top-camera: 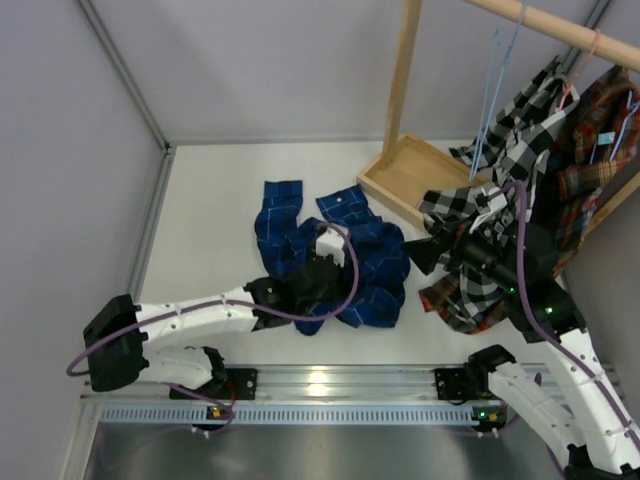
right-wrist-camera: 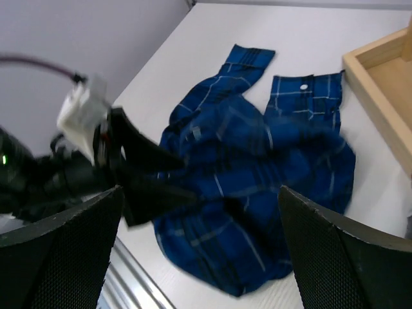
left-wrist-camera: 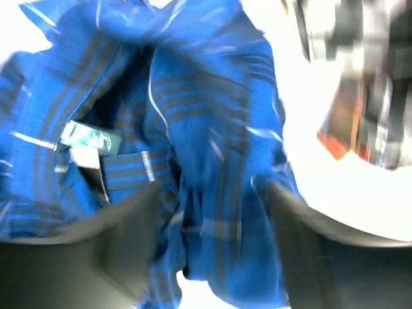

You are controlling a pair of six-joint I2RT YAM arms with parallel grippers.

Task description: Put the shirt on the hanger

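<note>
I should next grab the shirt with my right gripper by the fold beside the tag, on the rack side. I should do this to straighten out the shirt, which still lies crumpled on the table.
The dark blue plaid shirt (top-camera: 365, 260) lies crumpled on the white table and also shows in the right wrist view (right-wrist-camera: 257, 167). My left gripper (top-camera: 320, 285) is above its middle, clear of it; in the left wrist view (left-wrist-camera: 212, 251) the jaws stand apart, with the shirt (left-wrist-camera: 212, 161) showing below the gap. My right gripper (top-camera: 428, 252) is open and empty, just right of the shirt; the right wrist view (right-wrist-camera: 199, 257) looks across the shirt, with the wooden tray at the view's right. The light-blue wire hanger (top-camera: 497, 100) hangs from the wooden rod at the back right.
A wooden rack with a tray base (top-camera: 395, 185) and a rod (top-camera: 560, 28) stands at the back right. A black-and-white checked shirt (top-camera: 515, 140) and a red-brown plaid shirt (top-camera: 595, 150) hang there, with a pink hanger (top-camera: 592, 45). A metal rail (top-camera: 330, 385) runs along the near edge.
</note>
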